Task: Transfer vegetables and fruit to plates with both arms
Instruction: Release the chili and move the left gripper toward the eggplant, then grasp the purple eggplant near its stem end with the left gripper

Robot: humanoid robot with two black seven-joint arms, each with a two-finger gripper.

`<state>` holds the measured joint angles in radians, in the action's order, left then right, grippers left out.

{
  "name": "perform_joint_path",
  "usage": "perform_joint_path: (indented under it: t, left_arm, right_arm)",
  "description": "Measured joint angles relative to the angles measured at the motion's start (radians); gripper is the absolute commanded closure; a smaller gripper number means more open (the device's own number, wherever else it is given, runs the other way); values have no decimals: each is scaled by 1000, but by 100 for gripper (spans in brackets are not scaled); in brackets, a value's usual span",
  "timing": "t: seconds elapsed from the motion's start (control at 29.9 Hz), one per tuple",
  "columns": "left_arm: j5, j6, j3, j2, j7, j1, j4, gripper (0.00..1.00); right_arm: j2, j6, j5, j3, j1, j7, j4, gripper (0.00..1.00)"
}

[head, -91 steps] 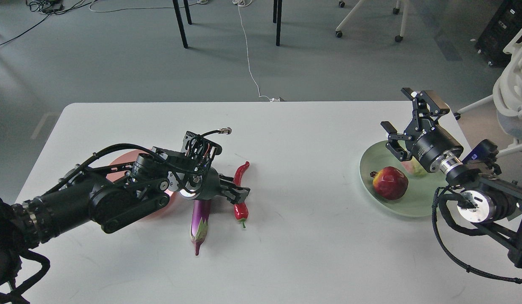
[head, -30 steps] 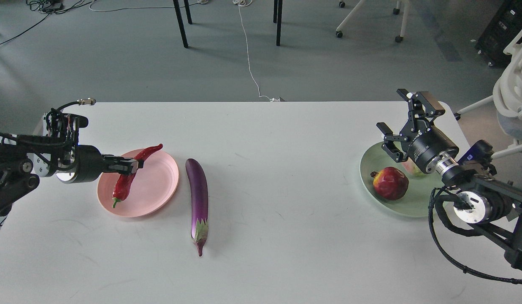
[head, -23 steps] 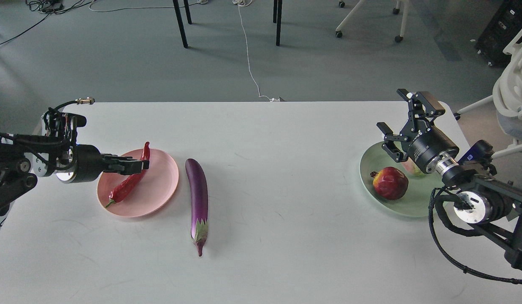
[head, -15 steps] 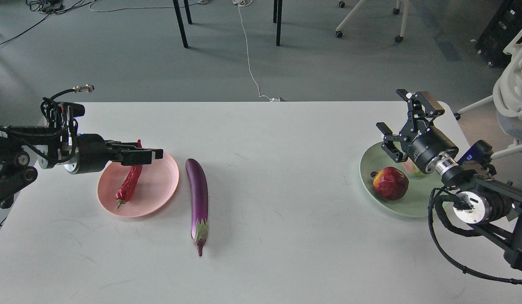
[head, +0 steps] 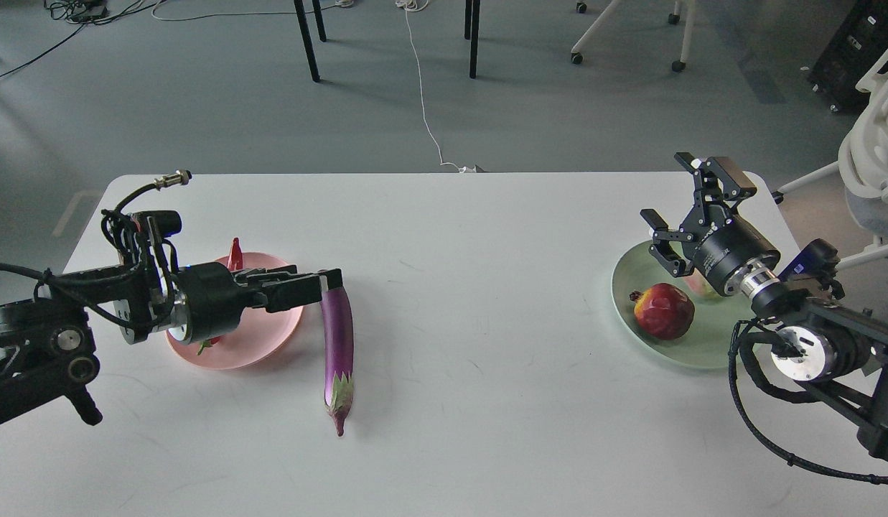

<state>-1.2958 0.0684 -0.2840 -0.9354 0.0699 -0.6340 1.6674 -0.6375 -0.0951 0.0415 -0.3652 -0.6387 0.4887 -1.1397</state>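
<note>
The eggplant lies long and slender out to its stem tip [head: 339, 424]. My left gripper will next grab it near its stem end to carry it to the pink plate.
The pink plate [head: 270, 332] lies at the table's left. The red chili pepper [head: 235, 254] lies on it, mostly hidden behind my left arm. My left gripper [head: 327, 282] is open and empty, reaching right across the plate, with its tips at the far end of the purple eggplant [head: 338, 337], which lies on the table right of the plate. The mint green plate [head: 691, 350] at the right holds the pomegranate [head: 662, 310] and the pale green fruit [head: 703, 288], which is partly hidden. My right gripper [head: 679, 197] is open and empty above that plate's far edge.
The white table [head: 487, 402] ends close behind my right gripper and left of the pink plate. A white chair [head: 874, 151] stands off the table's right side. Dark table legs [head: 307, 39] and a white cable [head: 423, 108] are on the floor beyond.
My left gripper carried the chili from beside the eggplant to the pink plate, let it go, then swung right to the eggplant's far end. My right arm barely moved.
</note>
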Motion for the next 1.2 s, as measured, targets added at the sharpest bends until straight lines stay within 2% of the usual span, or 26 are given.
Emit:
perform_joint_path:
  t: [0.1, 0.2, 0.43, 0.7, 1.2]
  left_arm:
    - [0, -61, 1, 8, -111, 52, 29, 1]
    - [-2, -93, 5, 30, -188, 81, 34, 1]
    - [-11, -102, 11, 128, -253, 101, 37, 1]
    - [-69, -97, 33, 218, -278, 104, 34, 1]
    - [-82, -94, 42, 174, -272, 106, 34, 1]
  right_arm:
    - [0, 0, 0, 0, 2, 0, 1, 3]
    - [0, 0, 0, 0, 3, 0, 2, 3]
    - [1, 0, 1, 1, 9, 0, 3, 3]
    - [-3, 0, 2, -1, 11, 0, 0, 3]
    - [-4, 1, 2, -1, 11, 0, 0, 3]
